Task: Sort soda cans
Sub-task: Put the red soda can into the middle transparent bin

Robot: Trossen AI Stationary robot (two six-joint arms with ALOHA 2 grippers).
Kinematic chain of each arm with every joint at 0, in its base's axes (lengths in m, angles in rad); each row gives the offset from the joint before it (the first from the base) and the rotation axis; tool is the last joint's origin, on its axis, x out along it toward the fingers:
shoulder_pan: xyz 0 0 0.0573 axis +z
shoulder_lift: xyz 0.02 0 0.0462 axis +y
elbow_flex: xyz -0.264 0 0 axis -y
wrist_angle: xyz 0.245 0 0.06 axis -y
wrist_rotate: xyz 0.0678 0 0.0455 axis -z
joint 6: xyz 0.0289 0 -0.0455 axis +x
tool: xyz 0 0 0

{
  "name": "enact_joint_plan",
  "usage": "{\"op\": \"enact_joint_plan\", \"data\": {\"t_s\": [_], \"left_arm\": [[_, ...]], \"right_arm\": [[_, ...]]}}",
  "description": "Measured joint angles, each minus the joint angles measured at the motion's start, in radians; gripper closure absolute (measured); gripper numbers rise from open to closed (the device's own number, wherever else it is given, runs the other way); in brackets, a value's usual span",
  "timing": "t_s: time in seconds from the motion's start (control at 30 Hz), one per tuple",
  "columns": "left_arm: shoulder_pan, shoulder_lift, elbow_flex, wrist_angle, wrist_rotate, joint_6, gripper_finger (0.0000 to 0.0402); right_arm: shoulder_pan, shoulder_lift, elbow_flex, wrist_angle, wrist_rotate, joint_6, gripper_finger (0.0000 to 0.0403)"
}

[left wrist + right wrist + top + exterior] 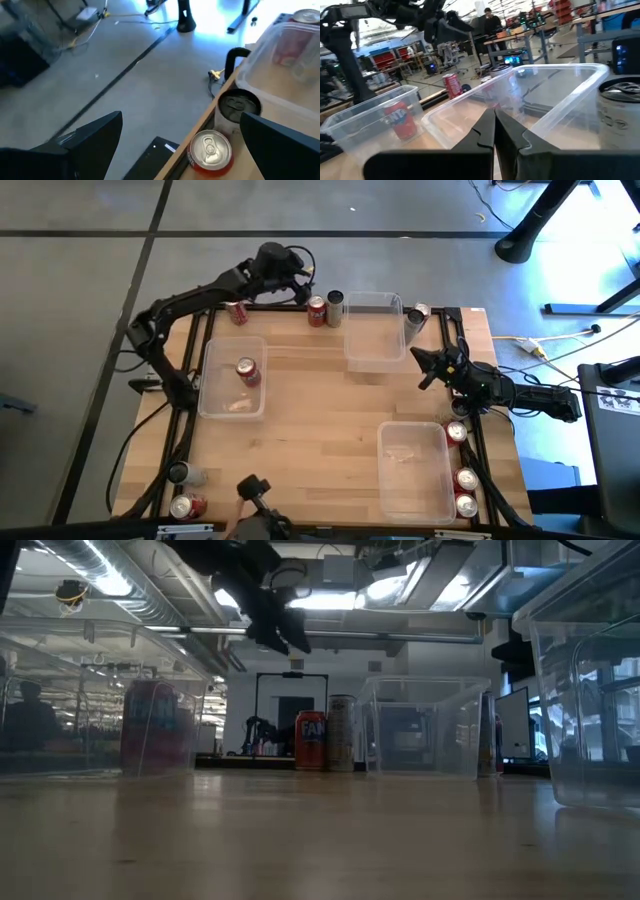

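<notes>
I will grab the upright red can next with my left gripper, by its sides just below its silver rim, to sort it with the red sodas.
My left gripper [300,280] [180,135] hovers open over the table's far edge, above a red can [317,311] [210,151] and a dark grey can [335,304] [239,107] that stand upright side by side. My right gripper [420,361] [495,119] is shut and points at the far clear bin [372,330] [530,95]. Another grey can [415,318] [620,120] stands beside that bin. One red can [247,372] [400,117] sits inside the left bin [232,378]. A further red can [237,312] stands at the far edge.
A third clear bin [414,470] sits near the right front. Three red cans [464,478] stand along the right edge, and a grey can [180,473] and a red can [186,505] stand at the near left corner. Bare wood lies in the table's middle [320,410].
</notes>
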State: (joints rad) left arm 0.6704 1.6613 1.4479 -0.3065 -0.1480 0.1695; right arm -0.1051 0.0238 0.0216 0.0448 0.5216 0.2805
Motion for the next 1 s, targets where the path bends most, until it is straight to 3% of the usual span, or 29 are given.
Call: {"op": "enact_joint_plan", "data": {"t_s": [0.37, 0.63, 1.0], "left_arm": [[-0.002, 0.118, -0.001, -0.031, 0.095, 0.014, 0.0011], [0.062, 0.169, 0.000, -0.010, 0.292, 0.021, 0.0011], [0.078, 0.243, -0.001, 0.051, 0.303, 0.044, 0.0011]], "right_arm": [[0.000, 0.000, 0.001, -0.002, 0.019, -0.001, 0.0397], [0.000, 0.000, 0.000, -0.003, 0.018, -0.001, 0.0397], [0.000, 0.000, 0.000, -0.007, 0.009, -0.001, 0.0397]]}}
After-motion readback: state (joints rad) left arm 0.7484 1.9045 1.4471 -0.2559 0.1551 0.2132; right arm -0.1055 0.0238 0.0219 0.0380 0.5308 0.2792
